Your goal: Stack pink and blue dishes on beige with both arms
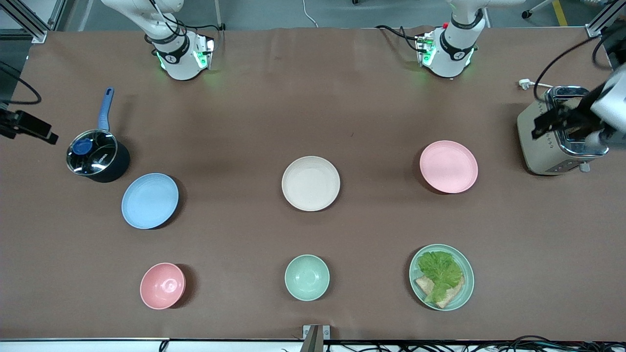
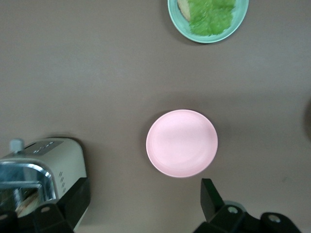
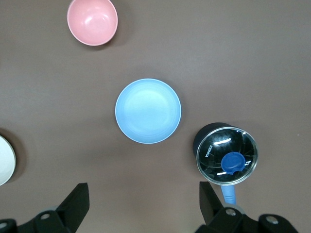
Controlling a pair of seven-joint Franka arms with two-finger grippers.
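Observation:
I will next use my left gripper to grab the pink plate by its rim, so that I can stack it on the beige plate.
The beige plate lies mid-table; only its rim shows in the right wrist view. The pink plate lies toward the left arm's end, beside the toaster. Toward the right arm's end, the blue plate sits beside a pot. My left gripper hangs open and empty high over the toaster. My right gripper hangs open and empty over the table's end, near the pot. Both plates lie apart from the fingers.
A lidded dark pot with a blue handle stands by the blue plate. A toaster stands at the left arm's end. Nearer the camera sit a pink bowl, a mint bowl and a green plate with lettuce.

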